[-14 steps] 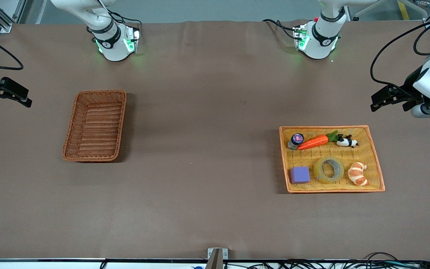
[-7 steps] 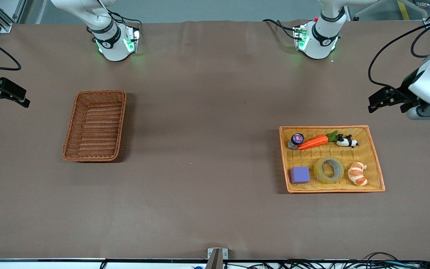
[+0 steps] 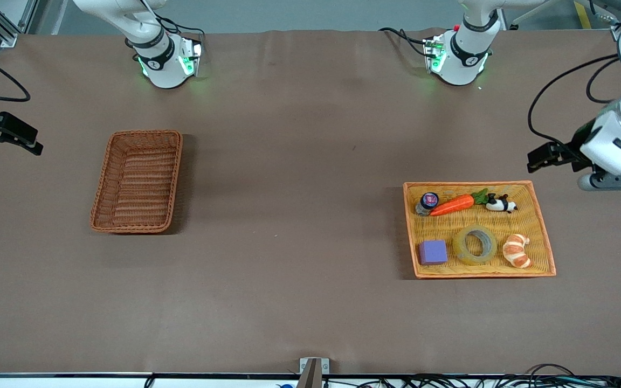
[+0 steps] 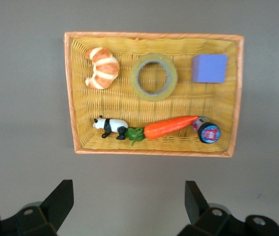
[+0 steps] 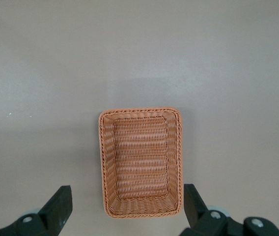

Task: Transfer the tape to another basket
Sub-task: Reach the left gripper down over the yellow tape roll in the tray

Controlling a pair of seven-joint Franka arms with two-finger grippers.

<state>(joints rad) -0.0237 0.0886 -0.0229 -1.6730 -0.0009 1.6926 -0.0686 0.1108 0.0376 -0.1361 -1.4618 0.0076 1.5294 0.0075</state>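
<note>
My left gripper is going to grab the tape by its ring side [image 3: 462,249] next, so it can move the tape to the reddish-brown basket [image 3: 137,181].
The tape [image 3: 475,244], a yellowish translucent ring, lies flat in a shallow yellow tray [image 3: 467,184] at the left arm's end of the table. In the left wrist view the tape [image 4: 153,77] lies between a croissant and a purple block. My left gripper [image 3: 534,158] hangs open and empty over bare table beside the tray; its jaws [image 4: 128,191] stand wide apart. The reddish-brown basket [image 3: 137,181] sits empty toward the right arm's end. My right gripper [image 3: 30,144] hovers open near that end's table edge, with the basket [image 5: 140,112] below it.
The tray also holds a purple block [image 3: 432,251], a croissant [image 3: 516,250], a toy carrot [image 3: 452,205], a panda figure [image 3: 501,203] and a small jar [image 3: 428,202]. Cables run along the table's front edge [image 3: 450,380].
My left gripper has drifted a little toward the tray. The right gripper shifted slightly at first and has since held still. Nothing on the table moved.
</note>
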